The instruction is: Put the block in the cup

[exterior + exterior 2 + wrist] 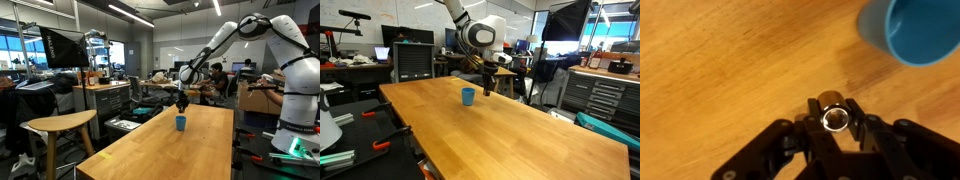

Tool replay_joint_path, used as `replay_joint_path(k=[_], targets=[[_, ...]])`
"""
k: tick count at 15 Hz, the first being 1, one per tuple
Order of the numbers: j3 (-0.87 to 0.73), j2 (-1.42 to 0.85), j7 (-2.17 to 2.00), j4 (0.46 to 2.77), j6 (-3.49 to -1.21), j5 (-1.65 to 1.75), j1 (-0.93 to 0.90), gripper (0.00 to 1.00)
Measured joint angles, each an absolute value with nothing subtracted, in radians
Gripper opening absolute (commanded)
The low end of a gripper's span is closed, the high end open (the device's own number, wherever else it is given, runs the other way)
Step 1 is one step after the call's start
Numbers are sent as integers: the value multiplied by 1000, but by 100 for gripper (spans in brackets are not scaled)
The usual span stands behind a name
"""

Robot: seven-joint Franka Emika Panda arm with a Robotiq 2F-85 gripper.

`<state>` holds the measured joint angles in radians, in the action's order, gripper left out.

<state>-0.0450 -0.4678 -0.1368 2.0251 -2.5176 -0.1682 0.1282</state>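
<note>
The block (832, 104) hangs beside the cup's open rim (926, 27), over the table, so it is too early to release. My gripper shifts it over the cup first.
The small blue cup (181, 123) stands on the long wooden table (170, 150) near its far end. It also shows in an exterior view (468, 96) and at the top right of the wrist view (915, 30). My gripper (833, 118) is shut on the block (832, 104), a small silver cylindrical piece held between the fingertips. In both exterior views the gripper (182, 101) (489, 88) hangs low over the table just beside the cup. The block is too small to make out there.
A wooden stool (60, 125) stands beside the table. Cabinets and desks (415, 60) line the room behind. A dark tool chest (595, 95) stands past the table's far side. The table edge (410, 135) runs close to clamps.
</note>
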Motion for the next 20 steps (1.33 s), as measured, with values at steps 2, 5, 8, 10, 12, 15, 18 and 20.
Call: replay_joint_path(k=[2, 5, 8, 10, 12, 15, 18, 20], targets=[[-10, -416, -90, 2027, -2451, -236, 139, 12], [24, -358, -35, 2031, -2361, -328, 142, 12], [40, -327, -6, 2044, -2304, -378, 136, 12], [43, -324, 2, 2063, -2299, -385, 128, 12], [44, -325, 5, 2087, -2300, -385, 114, 12], [44, -329, 6, 2114, -2306, -385, 92, 12], [44, -338, 6, 2119, -2322, -385, 81, 12], [42, -341, 5, 2118, -2338, -385, 81, 12]])
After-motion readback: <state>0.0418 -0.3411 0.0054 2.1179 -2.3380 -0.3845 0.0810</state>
